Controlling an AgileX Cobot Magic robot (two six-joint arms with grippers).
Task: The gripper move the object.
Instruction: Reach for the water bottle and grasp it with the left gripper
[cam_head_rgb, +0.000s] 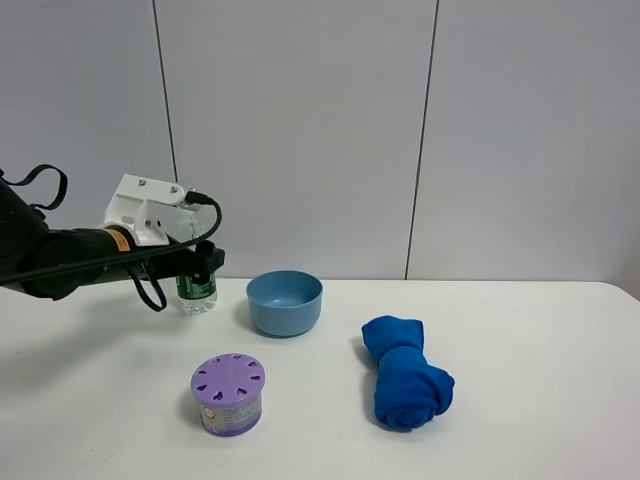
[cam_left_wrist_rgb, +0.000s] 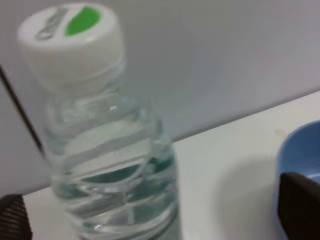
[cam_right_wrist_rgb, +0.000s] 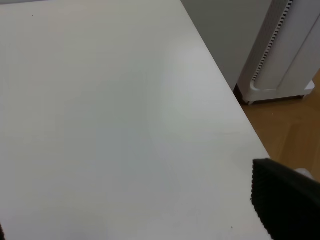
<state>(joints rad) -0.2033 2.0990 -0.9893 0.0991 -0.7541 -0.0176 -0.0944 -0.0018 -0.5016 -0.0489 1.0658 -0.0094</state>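
I should take hold of the water bottle with my left gripper next, by its ridged body below the white cap (cam_head_rgb: 196, 270) (cam_left_wrist_rgb: 117, 185), so that I can move it.
The clear water bottle (cam_head_rgb: 197, 291) with a white cap and green label stands on the white table (cam_head_rgb: 520, 400), left of the blue bowl (cam_head_rgb: 285, 301). My left gripper (cam_head_rgb: 204, 262) reaches in from the left with its black jaws either side of the bottle's upper part. In the left wrist view the bottle (cam_left_wrist_rgb: 115, 160) stands between the jaws, nearer the left one. The right finger (cam_left_wrist_rgb: 300, 205) stands clear of the bottle, so my left gripper (cam_left_wrist_rgb: 150, 215) is open. My right gripper (cam_right_wrist_rgb: 135, 215) is out of the exterior view and open over bare table.
A purple round container (cam_head_rgb: 229, 393) stands at the front, below the bottle and bowl. A rolled blue cloth (cam_head_rgb: 403, 384) lies right of the bowl. The right wrist view shows the table's edge (cam_right_wrist_rgb: 235, 100), with a white appliance (cam_right_wrist_rgb: 285, 55) on the wooden floor beyond.
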